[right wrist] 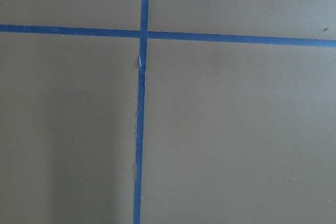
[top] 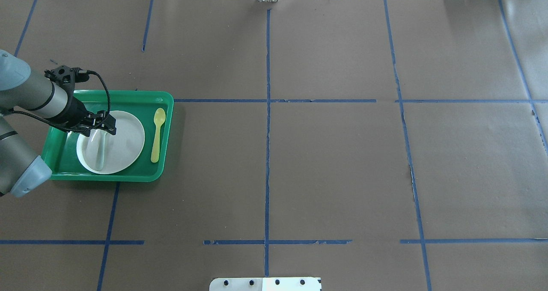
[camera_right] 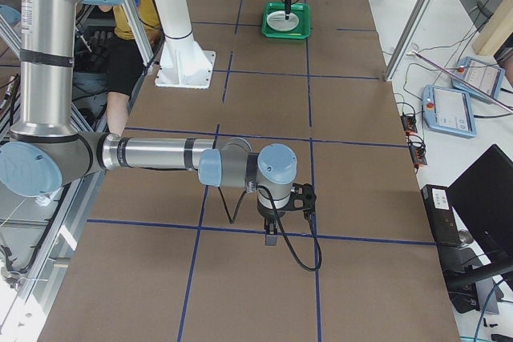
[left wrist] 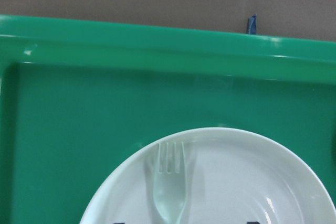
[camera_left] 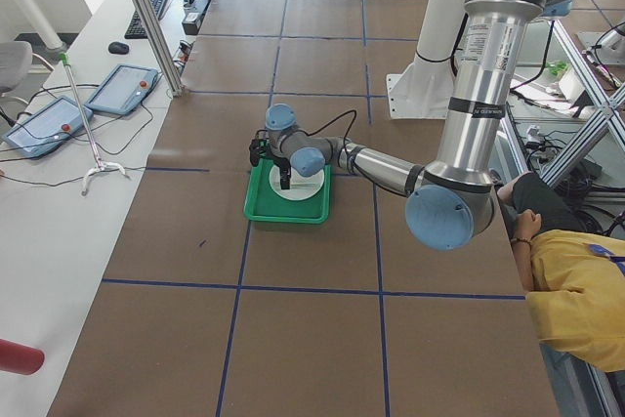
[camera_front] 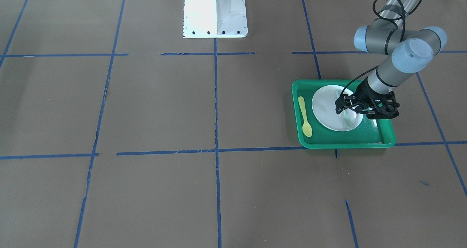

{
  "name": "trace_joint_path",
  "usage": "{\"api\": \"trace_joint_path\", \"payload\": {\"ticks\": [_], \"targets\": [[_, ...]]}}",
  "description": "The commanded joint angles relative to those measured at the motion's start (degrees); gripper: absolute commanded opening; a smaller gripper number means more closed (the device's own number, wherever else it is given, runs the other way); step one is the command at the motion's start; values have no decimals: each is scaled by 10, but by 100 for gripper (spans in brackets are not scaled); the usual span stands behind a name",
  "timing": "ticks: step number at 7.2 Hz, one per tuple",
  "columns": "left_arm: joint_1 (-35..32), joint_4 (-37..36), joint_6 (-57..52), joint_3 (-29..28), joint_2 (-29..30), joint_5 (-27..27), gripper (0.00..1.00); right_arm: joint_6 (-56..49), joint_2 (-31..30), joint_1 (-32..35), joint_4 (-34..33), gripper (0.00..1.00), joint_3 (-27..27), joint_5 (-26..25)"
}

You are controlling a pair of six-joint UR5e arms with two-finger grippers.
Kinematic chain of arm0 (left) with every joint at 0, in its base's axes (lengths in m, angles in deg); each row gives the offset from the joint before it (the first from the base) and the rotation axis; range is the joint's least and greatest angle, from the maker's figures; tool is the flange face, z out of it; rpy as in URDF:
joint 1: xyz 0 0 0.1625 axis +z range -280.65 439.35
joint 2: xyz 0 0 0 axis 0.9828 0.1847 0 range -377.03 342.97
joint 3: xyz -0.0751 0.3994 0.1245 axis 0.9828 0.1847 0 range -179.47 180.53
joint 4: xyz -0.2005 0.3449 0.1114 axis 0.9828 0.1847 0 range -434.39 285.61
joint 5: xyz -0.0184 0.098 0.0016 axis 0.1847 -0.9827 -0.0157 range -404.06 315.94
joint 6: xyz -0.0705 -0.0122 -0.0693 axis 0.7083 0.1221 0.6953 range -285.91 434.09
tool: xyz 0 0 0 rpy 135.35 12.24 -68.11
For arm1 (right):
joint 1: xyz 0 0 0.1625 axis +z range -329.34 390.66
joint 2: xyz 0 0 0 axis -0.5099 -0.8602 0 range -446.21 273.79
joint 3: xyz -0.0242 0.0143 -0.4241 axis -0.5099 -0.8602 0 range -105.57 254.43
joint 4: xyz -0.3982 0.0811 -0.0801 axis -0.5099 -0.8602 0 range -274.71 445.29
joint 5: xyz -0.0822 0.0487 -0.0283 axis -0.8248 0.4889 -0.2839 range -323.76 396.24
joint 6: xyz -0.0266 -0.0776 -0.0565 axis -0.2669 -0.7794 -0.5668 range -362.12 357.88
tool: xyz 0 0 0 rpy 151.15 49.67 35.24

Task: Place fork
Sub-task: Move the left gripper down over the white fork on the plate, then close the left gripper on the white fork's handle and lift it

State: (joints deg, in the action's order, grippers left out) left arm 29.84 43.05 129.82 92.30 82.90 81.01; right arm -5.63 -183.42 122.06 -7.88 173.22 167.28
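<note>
Next, my left gripper picks up the fork (left wrist: 169, 187) by its handle (left wrist: 174, 221) to place it on the green tray beside the plate.
The pale whitish fork (left wrist: 169, 187) lies on the white plate (left wrist: 236, 182), tines toward the tray's outer rim. It also shows on the plate (top: 128, 137) in the overhead view (top: 100, 152). The plate sits in the green tray (top: 165, 98). My left gripper (top: 102, 126) hovers over the plate, right above the fork's handle, fingers spread wider than the fork, open. My right gripper (camera_right: 271, 236) shows only in the exterior right view, pointing down at bare table far from the tray; I cannot tell if it is open or shut.
A yellow spoon (top: 157, 130) lies in the tray beside the plate, on the side toward the table's middle. The robot's white base (camera_front: 215, 12) stands at the table's edge. Blue tape lines (right wrist: 140, 103) cross the brown table cover.
</note>
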Motion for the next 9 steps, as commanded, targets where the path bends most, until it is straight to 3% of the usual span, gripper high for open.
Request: {"api": "trace_joint_path", "payload": {"ticks": [1, 9], "targets": [[5, 1, 0, -8, 0, 1, 74, 0, 0, 0, 0, 100, 0, 0], [9, 0, -1, -12, 0, 1, 48, 0, 0, 0, 0, 100, 0, 0]]}}
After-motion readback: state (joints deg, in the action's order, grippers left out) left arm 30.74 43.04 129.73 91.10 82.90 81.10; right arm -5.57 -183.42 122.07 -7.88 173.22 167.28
